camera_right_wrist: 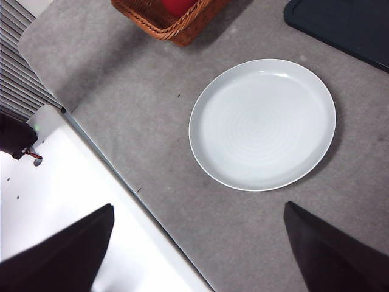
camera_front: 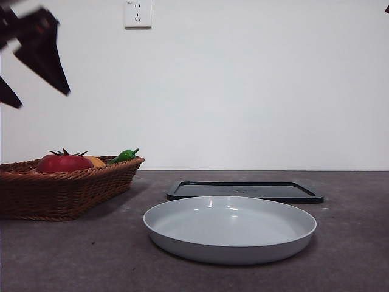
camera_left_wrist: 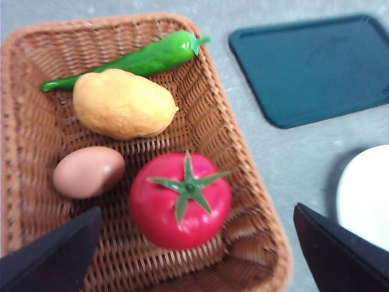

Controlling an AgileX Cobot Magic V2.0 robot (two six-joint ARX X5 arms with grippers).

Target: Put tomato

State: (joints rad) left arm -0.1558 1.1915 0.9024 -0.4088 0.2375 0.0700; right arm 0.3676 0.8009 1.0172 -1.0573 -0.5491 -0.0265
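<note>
The tomato needs to go on the plate (camera_front: 230,225), so my left gripper will next grab it by its round red body around the calyx (camera_front: 64,163).
A glossy red tomato (camera_left_wrist: 180,207) with a green calyx lies in the wicker basket (camera_left_wrist: 237,152), also seen at the left as the tomato (camera_front: 64,162) in the basket (camera_front: 61,191). My left gripper (camera_left_wrist: 197,258) hangs open above the basket, the tomato showing between its jaws; in the front view it is the dark gripper (camera_front: 36,58) high at the top left. My right gripper (camera_right_wrist: 197,255) is open and empty, high over the table's near edge. A sliver of the tomato (camera_right_wrist: 177,6) shows in the right wrist view.
The basket also holds a green pepper (camera_left_wrist: 137,59), a yellow potato-like item (camera_left_wrist: 123,103) and a brown egg (camera_left_wrist: 89,171). A grey-white plate (camera_front: 230,228) sits mid-table, with a dark flat tray (camera_front: 246,190) behind it.
</note>
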